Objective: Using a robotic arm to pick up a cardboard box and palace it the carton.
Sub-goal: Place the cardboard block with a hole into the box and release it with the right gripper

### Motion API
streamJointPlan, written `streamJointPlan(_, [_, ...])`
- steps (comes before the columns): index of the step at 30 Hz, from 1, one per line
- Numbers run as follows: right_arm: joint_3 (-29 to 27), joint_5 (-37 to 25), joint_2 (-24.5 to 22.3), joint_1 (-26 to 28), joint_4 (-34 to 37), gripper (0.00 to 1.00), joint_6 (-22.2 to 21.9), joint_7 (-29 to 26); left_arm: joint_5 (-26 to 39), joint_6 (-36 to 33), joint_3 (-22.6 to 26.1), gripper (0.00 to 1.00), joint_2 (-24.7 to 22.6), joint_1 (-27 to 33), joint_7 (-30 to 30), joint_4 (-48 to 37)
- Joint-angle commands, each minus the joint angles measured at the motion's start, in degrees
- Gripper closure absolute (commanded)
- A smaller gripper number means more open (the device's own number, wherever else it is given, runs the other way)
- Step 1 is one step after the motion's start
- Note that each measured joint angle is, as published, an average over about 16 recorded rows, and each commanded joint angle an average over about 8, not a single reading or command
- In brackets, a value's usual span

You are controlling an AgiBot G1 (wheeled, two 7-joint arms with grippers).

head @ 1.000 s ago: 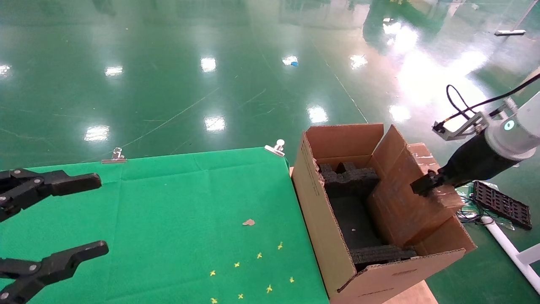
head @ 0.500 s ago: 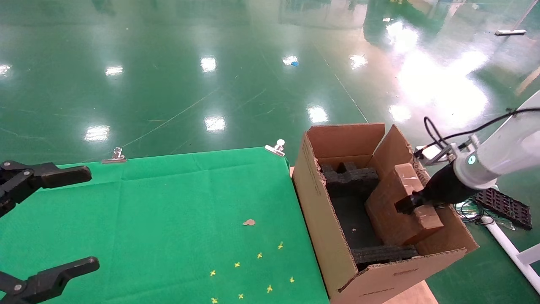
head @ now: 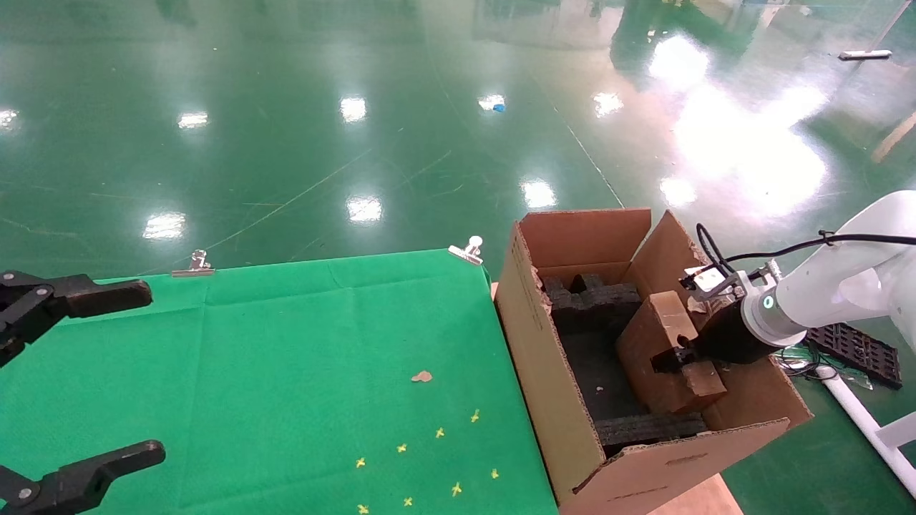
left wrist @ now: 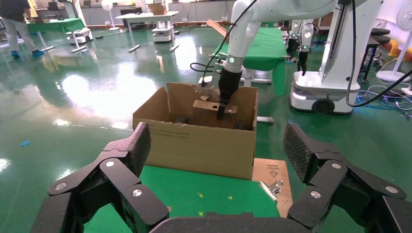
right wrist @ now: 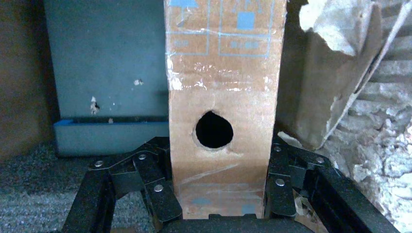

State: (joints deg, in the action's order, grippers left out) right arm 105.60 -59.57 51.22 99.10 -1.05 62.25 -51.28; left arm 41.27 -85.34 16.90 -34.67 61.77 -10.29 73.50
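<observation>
The cardboard box's lower edge (head: 657, 405) is down in the carton (head: 547, 372) beside the foam blocks, so the box would stay. It is time for my right gripper to release the box now.
The large brown carton (head: 547, 372) stands open just past the right edge of the green table, lined with black foam blocks (head: 590, 300). My right gripper (head: 676, 355), on the white arm with a glowing ring, is shut on the small taped cardboard box (head: 647, 350). It holds the box tilted inside the carton, above the foam floor. In the right wrist view the fingers (right wrist: 160, 189) clamp both sides of the box's narrow face (right wrist: 221, 87) with its round hole. My left gripper (head: 147, 372) is open and empty over the table's left side. The left wrist view shows the carton (left wrist: 194, 145) and box (left wrist: 206, 109) from afar.
The green cloth table (head: 286, 343) has metal clips (head: 469, 249) at its far edge and small yellow marks near the front. The carton rests on a wooden board (head: 694, 501). A black tray (head: 851, 343) and a white pipe lie on the floor at right.
My right arm has moved left and down, carrying the cardboard box from the carton's right flap deeper into the carton. My left gripper has shifted slightly left.
</observation>
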Motion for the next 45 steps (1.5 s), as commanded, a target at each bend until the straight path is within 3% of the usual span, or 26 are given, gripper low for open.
streamJointPlan(1, [-0.3,0.4,-0.1,-0.3,0.0,0.00,-0.8,0.6,0.0,0.0,0.0,0.00,0.0,0.0,0.0,0.0])
streamJointPlan(26, [0.9,-1.3,0.5,4.6,1.0,0.00,4.9,0.3,-0.1,0.0,0.1,0.00,0.0,0.0,0.0,0.0])
streamJointPlan(32, [0.7,-1.0,0.2,9.8,0.6,0.00,6.6,2.3,-0.1,0.0,0.1,0.00,0.0,0.0,0.1,0.0])
streamJointPlan(45, [-1.0,1.1,-2.6,25.2,-0.6,0.00,7.4,12.6,-0.1,0.1,0.1,0.00,0.1,0.0,0.1,0.0])
